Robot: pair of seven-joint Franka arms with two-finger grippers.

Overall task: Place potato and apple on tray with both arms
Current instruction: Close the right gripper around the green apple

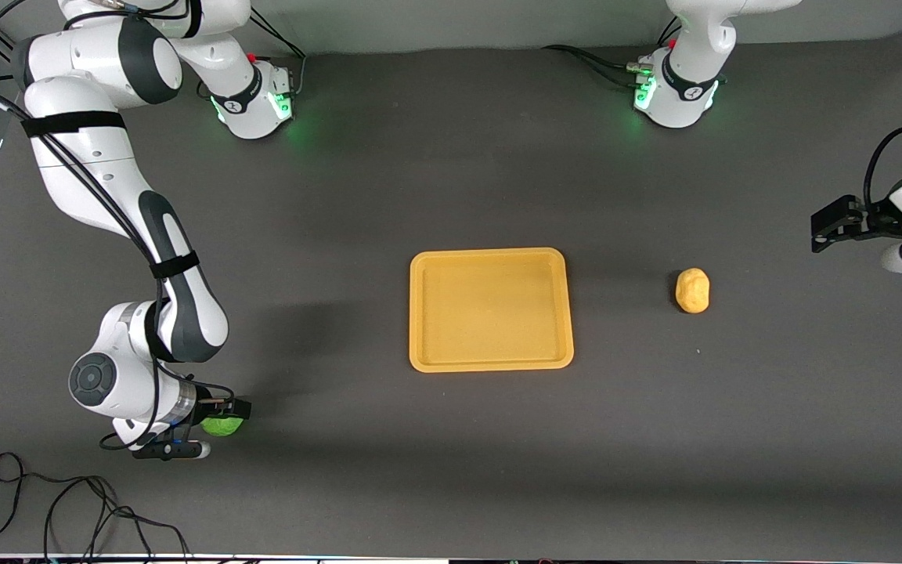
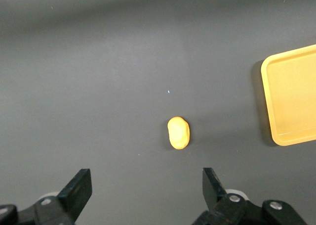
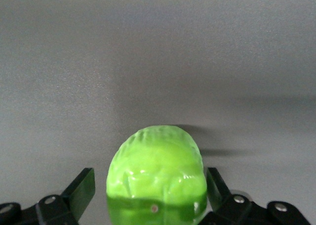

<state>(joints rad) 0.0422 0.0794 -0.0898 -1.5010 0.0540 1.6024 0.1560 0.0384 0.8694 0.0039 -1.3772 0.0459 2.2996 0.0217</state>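
My right gripper needs to close now on the green cabbage, because the cabbage is between its fingers.
The green cabbage lies on the table near the front camera at the right arm's end. My right gripper is down around it, open, one finger on each side; in the right wrist view the cabbage fills the gap between the fingers. The yellow-tan potato lies on the table beside the empty yellow-orange tray, toward the left arm's end. My left gripper is open and empty, up in the air at the left arm's end. The left wrist view shows its gripper, the potato and the tray's corner.
Loose black cables lie at the table's edge nearest the front camera, at the right arm's end. The two arm bases stand along the edge farthest from the camera.
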